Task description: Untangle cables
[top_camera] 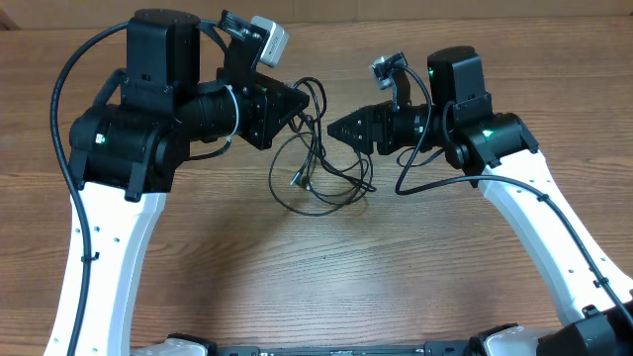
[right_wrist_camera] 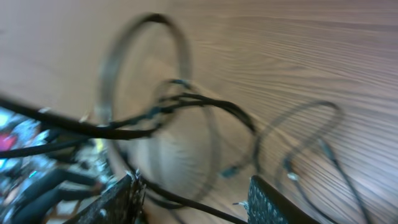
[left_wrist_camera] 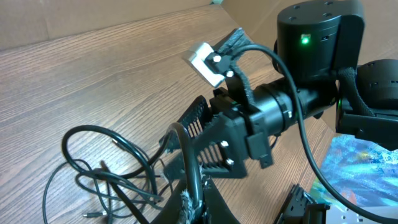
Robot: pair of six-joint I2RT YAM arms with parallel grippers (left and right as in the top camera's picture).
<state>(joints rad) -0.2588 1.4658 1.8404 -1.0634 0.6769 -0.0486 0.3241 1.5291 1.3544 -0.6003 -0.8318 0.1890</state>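
Observation:
I need to pull the cables apart, so my right gripper should next grab the loose cord beside the one my left gripper is holding.
The cables (top_camera: 315, 158) lie as a loose tangle of thin black cords on the wooden table, between the two arms; one silver-tipped plug (top_camera: 297, 179) points left. My left gripper (top_camera: 300, 102) hovers at the tangle's upper left. In the left wrist view it (left_wrist_camera: 196, 200) is shut on one black cord, which arches up out of the jaws, with more loops (left_wrist_camera: 93, 128) lying left of it. My right gripper (top_camera: 331, 127) faces it from the right. In the blurred right wrist view its fingers (right_wrist_camera: 121, 199) stand apart, and a cord (right_wrist_camera: 205, 102) runs loose across the gap.
The two gripper tips sit close together above the table (top_camera: 198, 257). The right arm's body (left_wrist_camera: 311, 56) fills the upper right of the left wrist view. A colourful sheet (left_wrist_camera: 364, 168) lies at the table's edge there. Thick arm wires (top_camera: 69, 69) loop beside each arm.

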